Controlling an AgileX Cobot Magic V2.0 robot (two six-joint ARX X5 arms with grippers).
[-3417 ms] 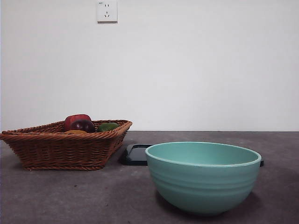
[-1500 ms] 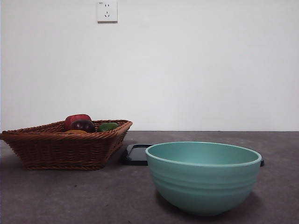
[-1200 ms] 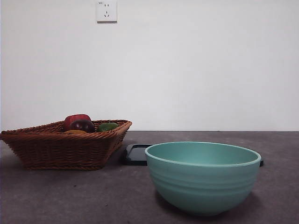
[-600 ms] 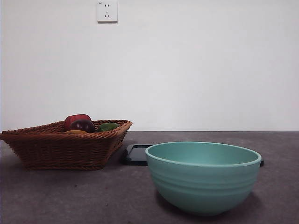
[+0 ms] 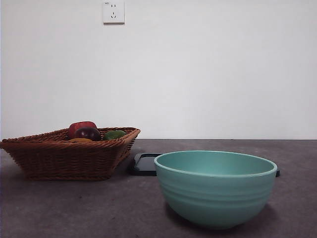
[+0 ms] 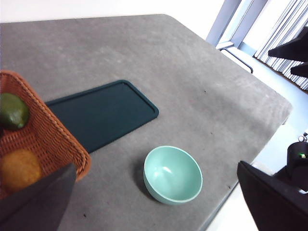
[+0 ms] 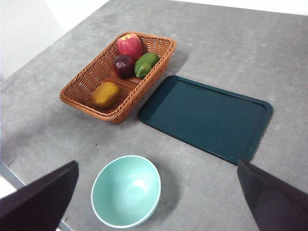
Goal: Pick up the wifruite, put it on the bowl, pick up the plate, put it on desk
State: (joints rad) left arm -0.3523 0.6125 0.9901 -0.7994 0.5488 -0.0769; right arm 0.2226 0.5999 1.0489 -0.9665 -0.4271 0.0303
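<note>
I should grab the kiwifruit by its rounded orange-brown body [image 5: 80, 140] with my left gripper next. Then it can go into the mint-green bowl [image 5: 215, 191].
The orange-brown wifruite [image 7: 106, 94] lies in the brown wicker basket [image 7: 84, 89], at the end away from the other fruit. Only its top shows in the front view [image 5: 80, 140]; it also shows in the left wrist view [image 6: 18, 168]. The mint-green bowl [image 5: 215, 191] stands empty on the desk [image 5: 74, 208], also seen in both wrist views [image 6: 173, 174] [image 7: 126, 190]. A dark green flat plate [image 7: 207, 118] lies beside the basket, behind the bowl. My left gripper [image 6: 155, 166] and right gripper [image 7: 157, 163] hang high above the table, both open and empty.
The basket also holds a red apple [image 7: 129, 45], a dark red-purple fruit [image 7: 123, 65] and a green fruit [image 7: 146, 64]. The desk's near edge is close in front of the bowl. A wall with a socket [image 5: 113, 12] stands behind.
</note>
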